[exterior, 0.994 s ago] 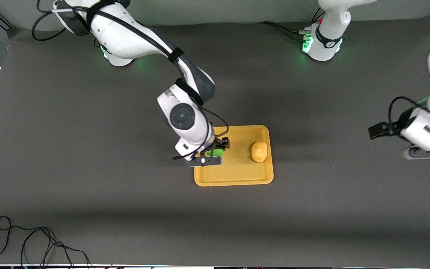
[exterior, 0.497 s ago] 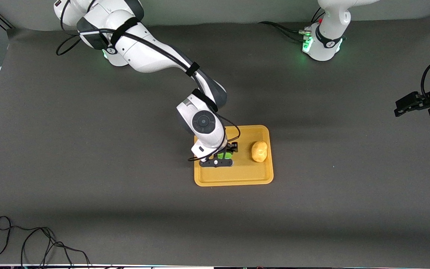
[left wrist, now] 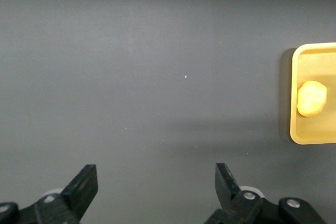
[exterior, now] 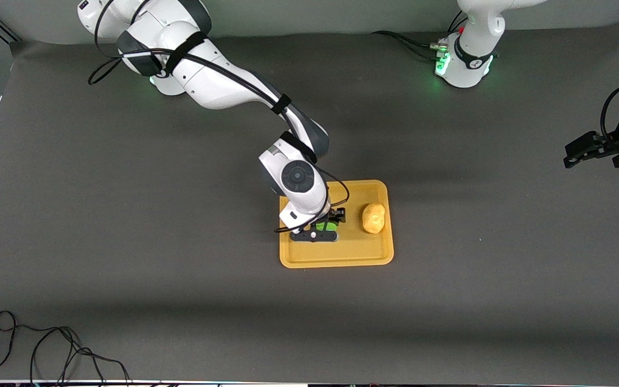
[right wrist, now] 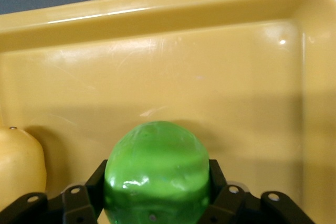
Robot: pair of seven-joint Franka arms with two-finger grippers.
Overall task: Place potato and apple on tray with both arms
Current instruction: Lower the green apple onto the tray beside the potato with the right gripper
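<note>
The green apple sits low inside the tray's rim and would rest there, so it is now time for my right gripper to release it.
The yellow-orange tray (exterior: 342, 252) lies mid-table. The yellow-tan potato (exterior: 373, 217) rests in it at the end toward the left arm; it also shows in the left wrist view (left wrist: 312, 98) and at the edge of the right wrist view (right wrist: 18, 166). My right gripper (exterior: 326, 223) is low over the tray's middle, shut on the green apple (exterior: 326, 222), which fills the right wrist view (right wrist: 156, 171) between the fingers (right wrist: 84, 192). My left gripper (left wrist: 156, 190) is open and empty, up over bare table at the left arm's end (exterior: 583, 150).
The tray's open (right wrist: 157, 9) floor lies round the apple. Bare dark table mat lies on all sides of the tray. A loose black cable (exterior: 46, 344) lies at the table's near corner toward the right arm's end.
My right gripper has carried the apple farther in over the tray and lower, toward the potato. My left arm has drawn back and up toward its end of the table.
</note>
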